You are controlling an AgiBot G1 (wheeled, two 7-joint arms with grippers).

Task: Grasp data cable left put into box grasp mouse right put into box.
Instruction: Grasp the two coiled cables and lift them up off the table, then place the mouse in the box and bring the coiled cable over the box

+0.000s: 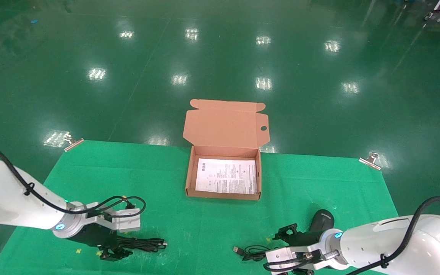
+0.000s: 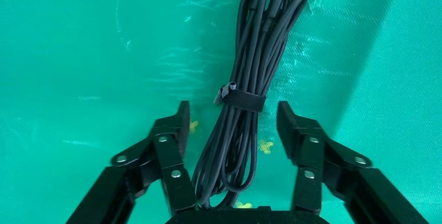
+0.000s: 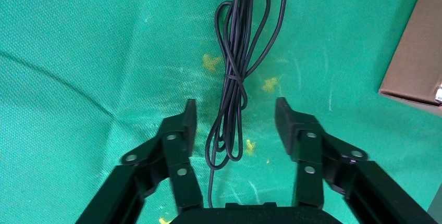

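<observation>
My left gripper picks up the data cable (image 2: pixel 250 52) by its tied middle at the strap (image 2: pixel 243 99) next, to put it into the box.
The data cable (image 1: pixel 145 243) is a tied black bundle on the green cloth at the near left. My left gripper (image 1: pixel 117 246) is open and low over the bundle's end. In the left wrist view the cable (image 2: pixel 250 52) runs between the open fingers of the left gripper (image 2: pixel 232 113), which do not touch it. The black mouse (image 1: pixel 321 219) lies at the near right, and its thin cord (image 1: pixel 251 252) trails left. My right gripper (image 1: pixel 281 246) is open beside the mouse. In the right wrist view the cord (image 3: pixel 237 73) lies between the open jaws of the right gripper (image 3: pixel 235 110). The mouse is not in that view. The open box (image 1: pixel 191 179) holds a white sheet.
The box lid (image 1: pixel 225 124) stands open at the far side. A box corner shows in the right wrist view (image 3: pixel 417 52). Metal clips (image 1: pixel 73 144) (image 1: pixel 371 160) pin the cloth's far corners. Green floor lies beyond the table.
</observation>
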